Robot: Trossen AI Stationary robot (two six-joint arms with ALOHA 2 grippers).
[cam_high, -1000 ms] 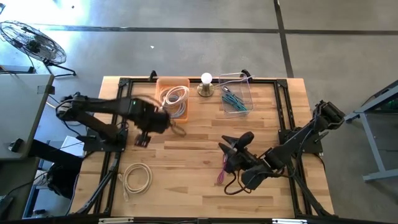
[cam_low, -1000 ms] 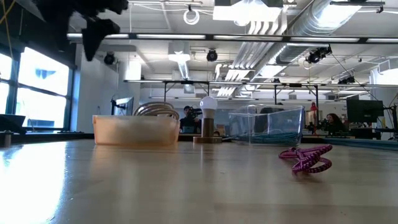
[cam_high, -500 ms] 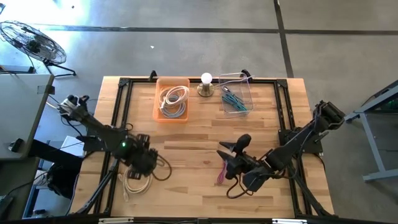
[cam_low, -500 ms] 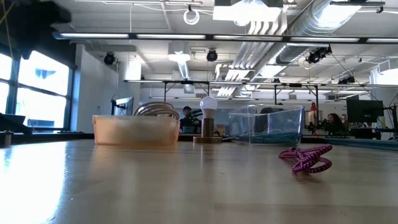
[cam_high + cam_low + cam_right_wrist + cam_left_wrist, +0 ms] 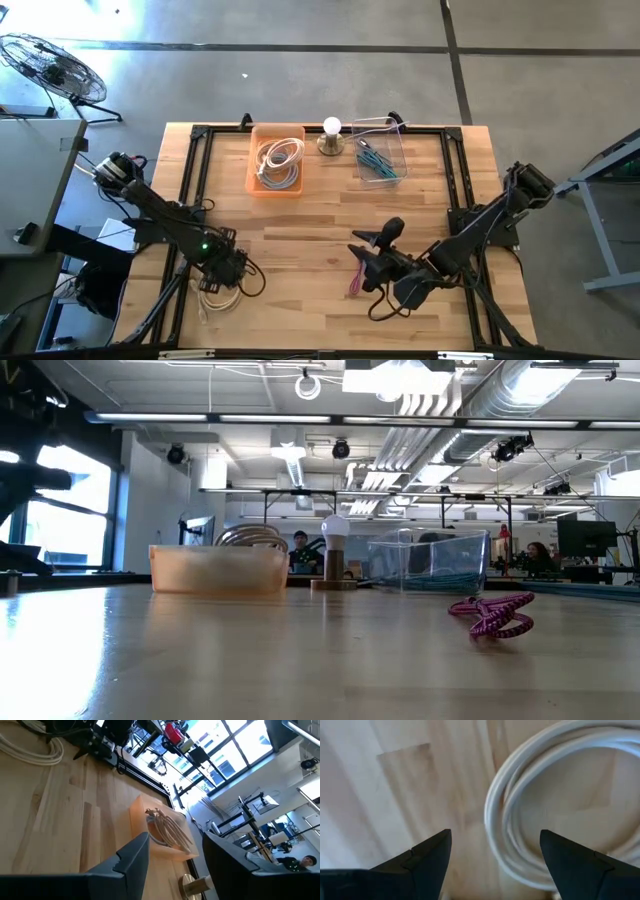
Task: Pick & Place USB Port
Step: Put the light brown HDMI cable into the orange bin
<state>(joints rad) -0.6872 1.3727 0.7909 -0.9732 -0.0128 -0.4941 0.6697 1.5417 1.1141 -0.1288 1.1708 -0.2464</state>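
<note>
The white coiled cable should go in the orange bin, so my left gripper will grab it next by the side of its loop.
A white coiled cable lies flat on the wood near the table's near left corner. My left gripper hangs low over it, pointing down. In the left wrist view it is open, and one side of the coil runs between the fingertips with no touch visible. A purple cable lies bunched on the table right of centre and also shows in the low view. My right gripper hovers open just beyond the purple cable.
An orange bin holding white cables stands at the far edge. Beside it are a small lamp with a bulb and a clear bin of teal cables. Black frame rails run along the table's sides. Bare wood lies mid-table.
My left gripper has swung from beside the orange bin toward the table's near left corner. It has come down over the white coil, slowing in the last half second. The coil and the purple cable have stayed put.
</note>
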